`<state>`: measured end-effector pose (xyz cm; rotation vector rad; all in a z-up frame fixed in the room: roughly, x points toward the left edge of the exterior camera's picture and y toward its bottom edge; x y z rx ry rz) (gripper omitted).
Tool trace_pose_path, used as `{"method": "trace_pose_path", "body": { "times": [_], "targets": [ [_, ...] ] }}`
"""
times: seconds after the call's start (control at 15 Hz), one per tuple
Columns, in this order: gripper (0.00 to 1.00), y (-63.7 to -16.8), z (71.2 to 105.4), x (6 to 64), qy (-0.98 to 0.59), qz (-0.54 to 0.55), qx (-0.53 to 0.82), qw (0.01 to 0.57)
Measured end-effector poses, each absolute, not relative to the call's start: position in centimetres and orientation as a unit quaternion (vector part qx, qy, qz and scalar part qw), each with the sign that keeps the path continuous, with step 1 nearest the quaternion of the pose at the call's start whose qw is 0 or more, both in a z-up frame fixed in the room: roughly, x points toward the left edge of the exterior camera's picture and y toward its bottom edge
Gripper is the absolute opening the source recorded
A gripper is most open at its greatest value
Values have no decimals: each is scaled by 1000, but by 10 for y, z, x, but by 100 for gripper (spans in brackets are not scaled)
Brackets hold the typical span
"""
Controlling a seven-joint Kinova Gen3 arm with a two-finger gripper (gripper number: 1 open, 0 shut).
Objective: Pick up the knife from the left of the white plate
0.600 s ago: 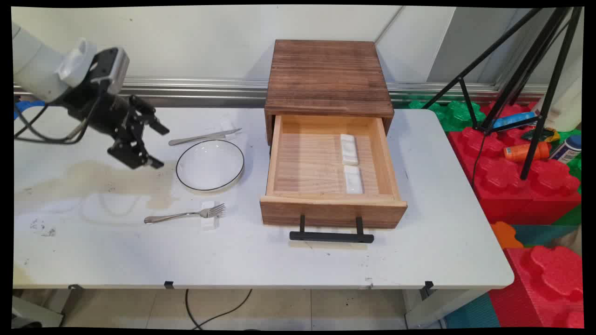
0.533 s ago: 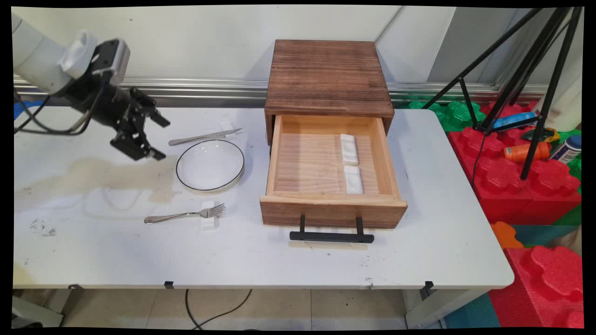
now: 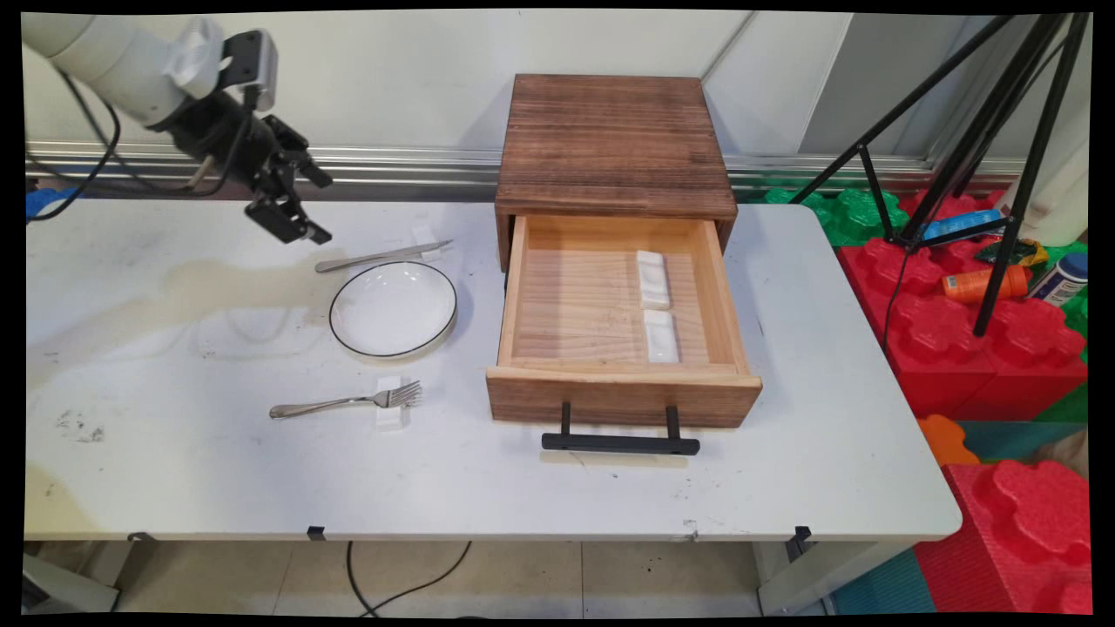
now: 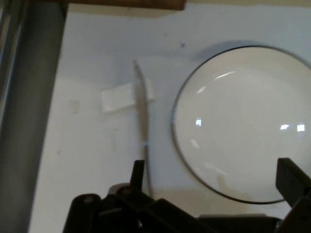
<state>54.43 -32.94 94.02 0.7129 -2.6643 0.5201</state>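
I need to lift the silver knife off its white rest, so next my gripper should grab it by its handle close to the blade.
My gripper hangs open and holds nothing, above the table's far left, just left of a metal knife's handle. The knife lies with its blade on a small white rest. In front of it sits a white plate with a black rim. In the hand view the knife runs up from my left fingertip across the white rest. The plate fills the right side between my gripper fingers.
A fork lies on a white rest nearer the front. A wooden box stands at the back with its drawer pulled open; two white rests lie inside. A tripod and red foam blocks stand right of the table.
The gripper has moved right and toward the wall, from beside the plate's left rim to the knife's handle end. It stays open.
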Motion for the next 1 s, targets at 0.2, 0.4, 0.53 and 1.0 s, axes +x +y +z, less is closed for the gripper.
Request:
{"method": "trace_pose_path", "body": {
  "times": [0.2, 0.4, 0.53, 1.0],
  "targets": [
    [100, -362, 933, 548, -939, 189, 249, 147],
    [100, -384, 926, 548, -942, 189, 246, 132],
    [100, -400, 919, 547, -944, 186, 243, 121],
    [100, -449, 880, 545, -956, 158, 228, 98]
  ]
}}
